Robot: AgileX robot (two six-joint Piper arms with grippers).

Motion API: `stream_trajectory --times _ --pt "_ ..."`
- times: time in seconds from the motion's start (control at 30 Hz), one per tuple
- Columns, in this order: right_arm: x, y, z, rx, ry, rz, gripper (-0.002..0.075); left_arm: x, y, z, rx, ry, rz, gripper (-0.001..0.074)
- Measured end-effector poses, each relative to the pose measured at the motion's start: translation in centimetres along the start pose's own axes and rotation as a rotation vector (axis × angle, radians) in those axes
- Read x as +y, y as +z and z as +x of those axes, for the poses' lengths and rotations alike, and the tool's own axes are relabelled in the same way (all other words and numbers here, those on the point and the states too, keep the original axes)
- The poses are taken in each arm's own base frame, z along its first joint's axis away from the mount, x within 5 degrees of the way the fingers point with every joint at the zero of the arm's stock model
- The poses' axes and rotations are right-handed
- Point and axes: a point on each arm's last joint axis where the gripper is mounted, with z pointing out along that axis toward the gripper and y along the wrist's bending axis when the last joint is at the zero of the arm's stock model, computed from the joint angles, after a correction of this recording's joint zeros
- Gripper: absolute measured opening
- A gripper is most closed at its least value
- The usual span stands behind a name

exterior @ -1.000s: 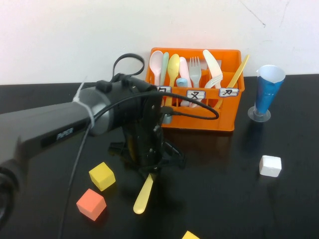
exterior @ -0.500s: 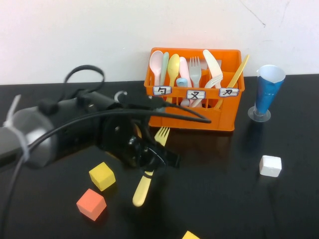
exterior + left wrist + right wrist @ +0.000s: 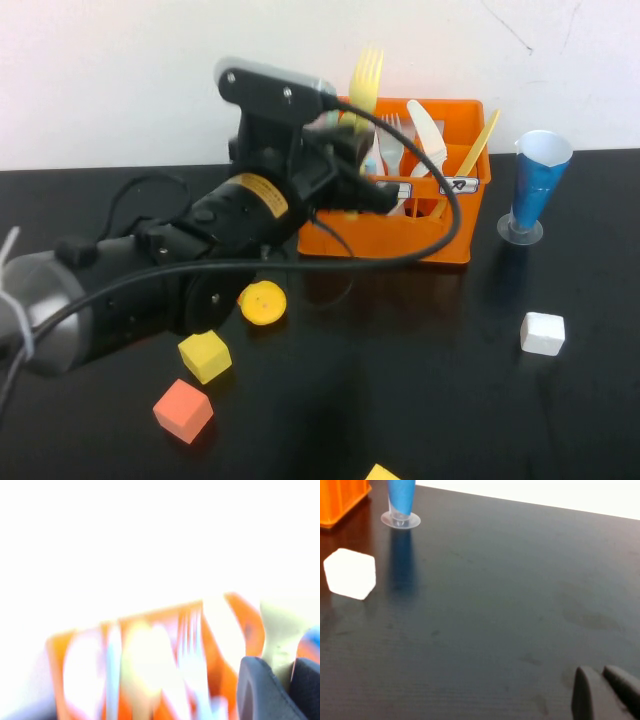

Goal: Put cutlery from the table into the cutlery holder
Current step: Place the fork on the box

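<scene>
My left gripper should keep holding the fork and first move about 2 cm up and about 6 cm across, over the slots, since the fork's rounded handle end (image 3: pixel 350 215) is in front of the orange holder's front (image 3: pixel 400 235). It's too early to let go.
My left gripper (image 3: pixel 340 150) is shut on the pale yellow fork (image 3: pixel 366 72) and holds it raised in front of the orange cutlery holder (image 3: pixel 440 242). The tines point up above the holder's rim, and a yellow rubber duck shows below the arm. In the left wrist view the fork (image 3: pixel 280 630) sits between my left gripper's (image 3: pixel 281 667) dark fingers, with the holder (image 3: pixel 240 625) and its cutlery blurred behind. The holder has several spoons, forks and knives standing in it. My right gripper (image 3: pixel 602 680) is shut and empty, low over the black table (image 3: pixel 495 605), out of the high view.
A blue cone cup (image 3: pixel 538 185) stands right of the holder, also in the right wrist view (image 3: pixel 402 497). A white cube (image 3: pixel 543 333) lies at the right. A yellow cube (image 3: pixel 205 355), an orange cube (image 3: pixel 182 410) and a yellow piece (image 3: pixel 382 472) lie at the front.
My left gripper lifted the fork it already held and swung it up towards the holder, tines now upward.
</scene>
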Motion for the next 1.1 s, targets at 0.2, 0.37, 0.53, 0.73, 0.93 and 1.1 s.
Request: stream_trajectory --times 0.2,0.37,0.53,0.73,0.93,1.1 --pt "0.0 0.0 0.0 0.0 0.0 0.0 0.0029 0.1 1.3 0.0 -0.256 0.025 0.017 0.0095" --pt "0.0 0.0 0.0 0.0 0.0 0.0 0.0029 0.2 3.2 0.3 -0.311 0.018 0.016 0.0095" --pt "0.0 0.0 0.0 0.0 0.0 0.0 0.0029 0.2 5.6 0.4 -0.335 0.018 0.019 0.0095" --pt "0.0 0.0 0.0 0.0 0.0 0.0 0.0029 0.7 7.8 2.4 -0.257 0.035 0.003 0.0176" --pt "0.0 0.0 0.0 0.0 0.0 0.0 0.0029 1.1 8.0 3.0 -0.216 0.053 -0.025 0.0337" --pt "0.0 0.0 0.0 0.0 0.0 0.0 0.0029 0.6 4.9 -0.5 -0.225 0.122 -0.027 0.0245"
